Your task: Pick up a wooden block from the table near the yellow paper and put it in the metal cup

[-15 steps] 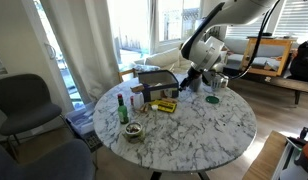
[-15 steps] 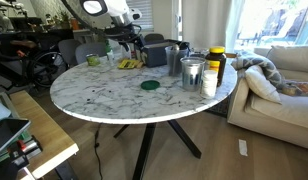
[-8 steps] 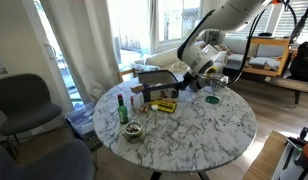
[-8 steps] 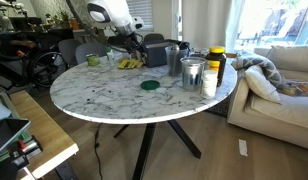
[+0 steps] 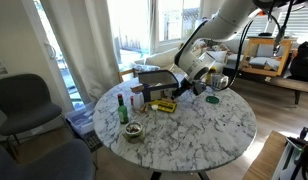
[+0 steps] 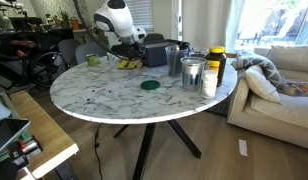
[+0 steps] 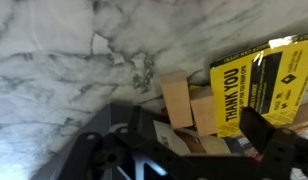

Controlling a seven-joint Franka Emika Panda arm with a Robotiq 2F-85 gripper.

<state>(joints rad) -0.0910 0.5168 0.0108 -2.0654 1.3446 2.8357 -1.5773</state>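
Observation:
It isn't time to close on the blocks yet: my fingertips are above the blocks' tops and would miss if they closed now. My gripper needs to first go lower.
Two pale wooden blocks (image 7: 176, 98) lie side by side on the white marble table (image 7: 64, 50), touching the edge of the yellow paper (image 7: 262, 80). My gripper (image 7: 199, 130) is open, low over them, with one dark finger on each side of the blocks. In both exterior views the gripper (image 5: 180, 94) (image 6: 128, 60) hangs just above the yellow paper (image 5: 166, 105) (image 6: 130, 65). The small silvery metal cup (image 5: 133, 131) (image 6: 93, 60) stands apart from it, near the table's edge.
A green bottle (image 5: 122, 108) stands by the metal cup. A dark box (image 5: 154, 82) sits behind the paper. A green disc (image 5: 212, 99) (image 6: 150, 86), a grey cylinder cup (image 6: 192, 72), a white cup (image 6: 209, 82) and a yellow-lidded jar (image 6: 216, 60) stand on the other side.
The arm has swung over and come down toward the yellow paper; the gripper now sits lower, just above the blocks.

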